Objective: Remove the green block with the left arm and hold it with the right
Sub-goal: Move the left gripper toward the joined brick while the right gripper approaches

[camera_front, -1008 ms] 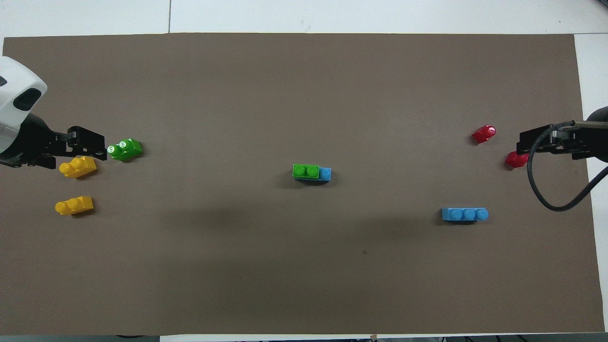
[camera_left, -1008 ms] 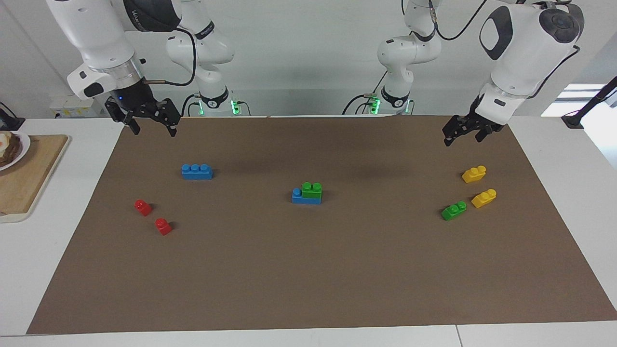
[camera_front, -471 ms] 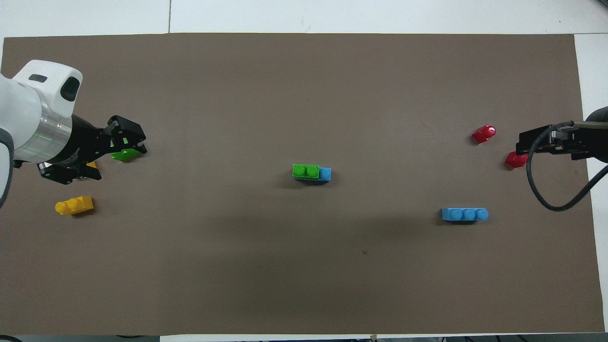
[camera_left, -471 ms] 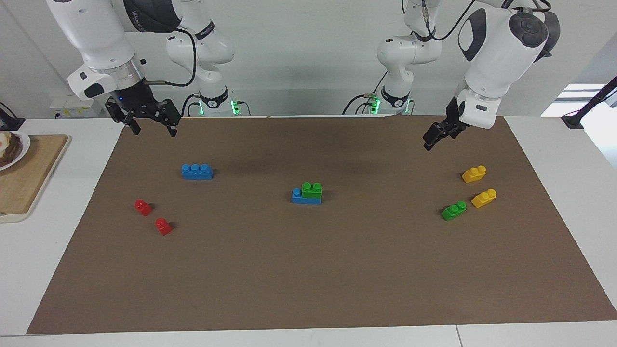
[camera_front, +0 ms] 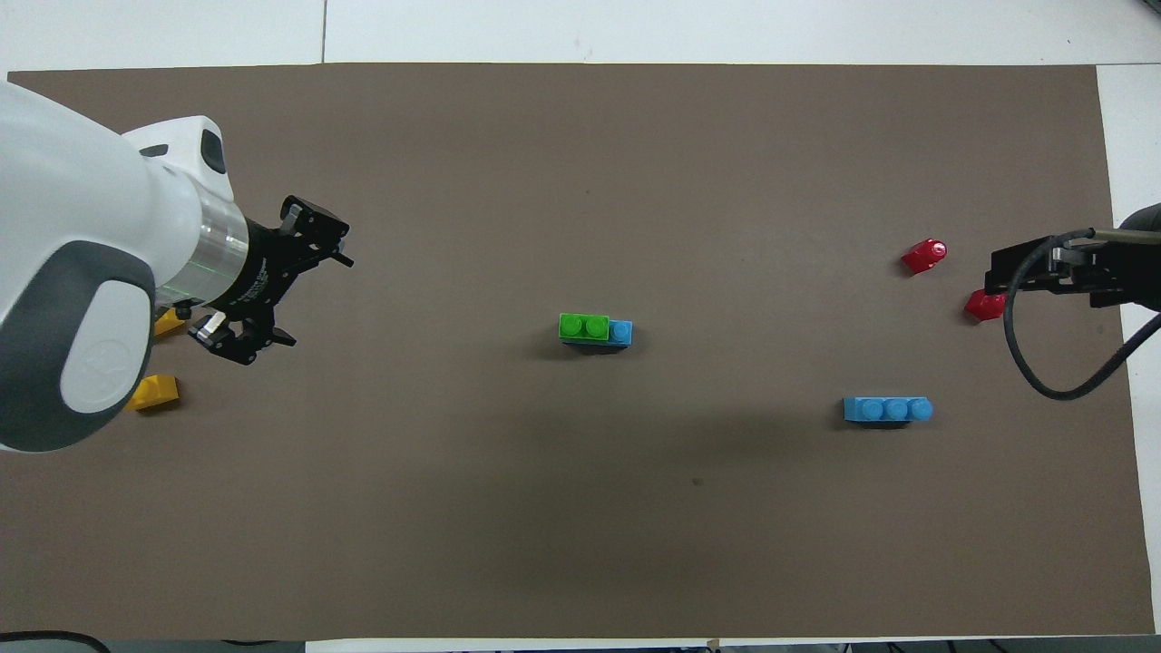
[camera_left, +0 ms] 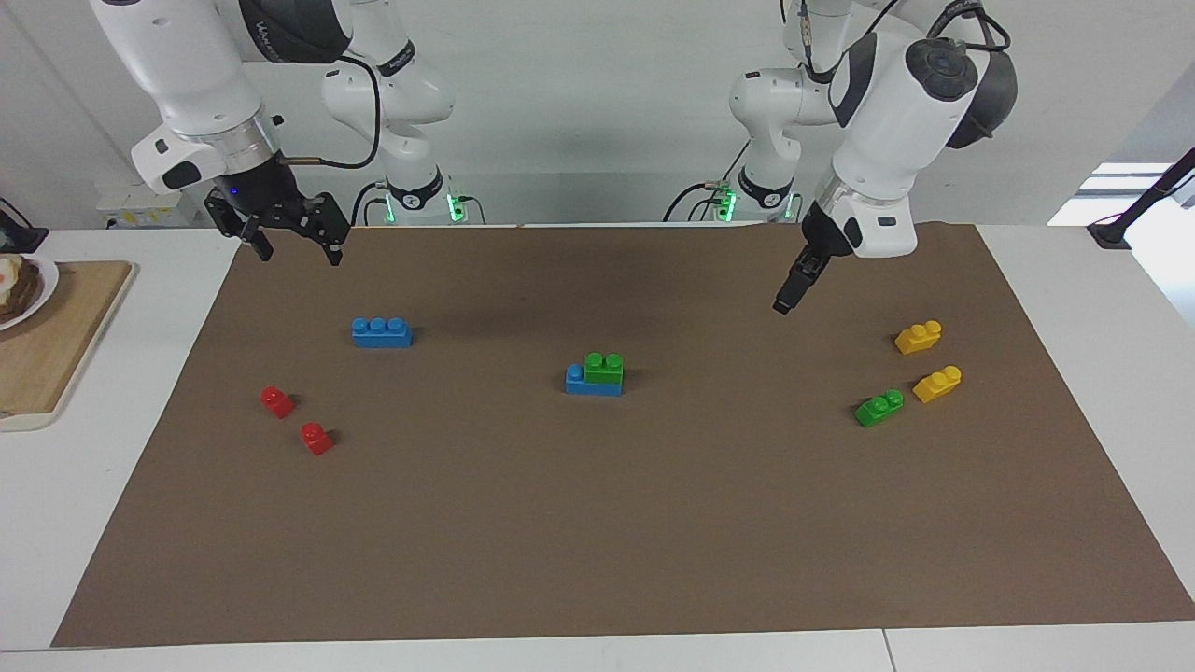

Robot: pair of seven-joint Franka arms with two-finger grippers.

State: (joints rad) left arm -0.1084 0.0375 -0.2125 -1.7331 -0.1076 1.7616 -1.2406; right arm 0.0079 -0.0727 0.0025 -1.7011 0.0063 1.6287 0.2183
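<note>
I need to grab the blue brick next with my right gripper by its bare stud end, because the green block covers most of the brick.
The green block sits stacked on a blue brick in the middle of the brown mat. My left gripper is up in the air over the mat, between the stack and the yellow pieces, well apart from the block; the overhead view shows its fingers spread and empty. My right gripper waits open and empty over the mat's edge at the right arm's end.
A green two-stud brick and two yellow pieces lie toward the left arm's end. A loose blue three-stud brick and two red blocks lie toward the right arm's end. A wooden board lies off the mat.
My left arm has swung from over the yellow and flat green pieces toward the middle of the mat and turned its wrist. The right arm and all blocks have stayed put.
</note>
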